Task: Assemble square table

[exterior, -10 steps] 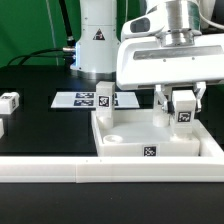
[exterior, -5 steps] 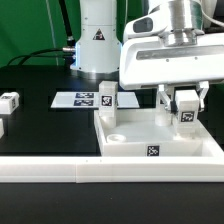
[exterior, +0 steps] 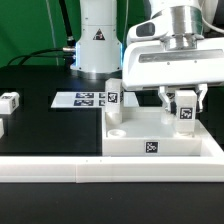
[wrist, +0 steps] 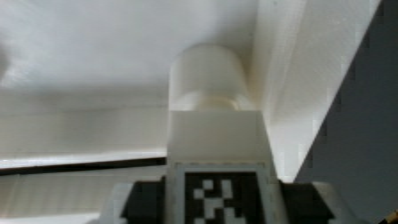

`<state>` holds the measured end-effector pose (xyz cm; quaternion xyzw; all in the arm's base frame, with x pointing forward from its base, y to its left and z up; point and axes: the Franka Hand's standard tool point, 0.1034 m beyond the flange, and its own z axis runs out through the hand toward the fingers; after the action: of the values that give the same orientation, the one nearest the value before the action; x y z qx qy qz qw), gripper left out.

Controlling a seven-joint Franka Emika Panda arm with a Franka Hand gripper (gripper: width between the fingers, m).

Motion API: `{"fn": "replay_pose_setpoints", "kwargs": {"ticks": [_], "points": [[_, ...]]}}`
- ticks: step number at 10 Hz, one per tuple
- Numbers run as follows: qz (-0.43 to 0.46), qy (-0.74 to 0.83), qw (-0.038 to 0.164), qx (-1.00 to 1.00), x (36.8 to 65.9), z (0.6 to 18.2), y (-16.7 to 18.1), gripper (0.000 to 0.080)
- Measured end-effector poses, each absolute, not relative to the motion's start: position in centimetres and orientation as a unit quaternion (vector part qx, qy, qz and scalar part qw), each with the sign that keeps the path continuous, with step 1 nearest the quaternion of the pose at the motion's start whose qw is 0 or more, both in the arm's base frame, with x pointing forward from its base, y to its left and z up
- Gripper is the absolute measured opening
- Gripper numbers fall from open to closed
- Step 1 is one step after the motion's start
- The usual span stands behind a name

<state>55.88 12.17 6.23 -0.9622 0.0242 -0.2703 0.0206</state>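
Note:
The tagged white leg's round end sits in the slab's white surface and the leg would stay there, so it is time for my gripper to release it now.
The square table slab (exterior: 160, 138) lies on the black board at the exterior view's right, its tagged edge facing the front rail. My gripper (exterior: 184, 113) hangs over its right part, shut on a tagged white leg (exterior: 185, 115) standing upright on the slab's near right corner. In the wrist view the leg (wrist: 214, 115) runs away from the camera, its round end by the slab's white surface (wrist: 89, 70), its tag between my dark fingers (wrist: 137, 205). Another leg (exterior: 113, 96) stands at the slab's far left corner. Two more legs (exterior: 9, 101) lie at the far left.
The marker board (exterior: 80, 99) lies on the black board behind the slab. The long white rail (exterior: 60, 170) runs along the front. The robot's white base (exterior: 95, 45) stands at the back.
The slab and the leg at its far left corner have shifted toward the exterior view's right. My gripper with its leg has moved a little the same way.

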Motion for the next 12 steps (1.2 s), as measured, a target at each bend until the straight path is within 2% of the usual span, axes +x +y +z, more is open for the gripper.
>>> {"fn": "replay_pose_setpoints", "kwargs": {"ticks": [5,6,7,8,12], "points": [[-0.252,0.026,0.026,-0.967,55.7,5.9,12.2,0.0287],[-0.252,0.026,0.026,-0.967,55.7,5.9,12.2,0.0490],[-0.251,0.026,0.026,-0.967,55.7,5.9,12.2,0.0490],[-0.250,0.026,0.027,-0.967,55.7,5.9,12.2,0.0619],[-0.239,0.028,0.039,-0.970,55.8,7.8,12.3,0.0648]]}}
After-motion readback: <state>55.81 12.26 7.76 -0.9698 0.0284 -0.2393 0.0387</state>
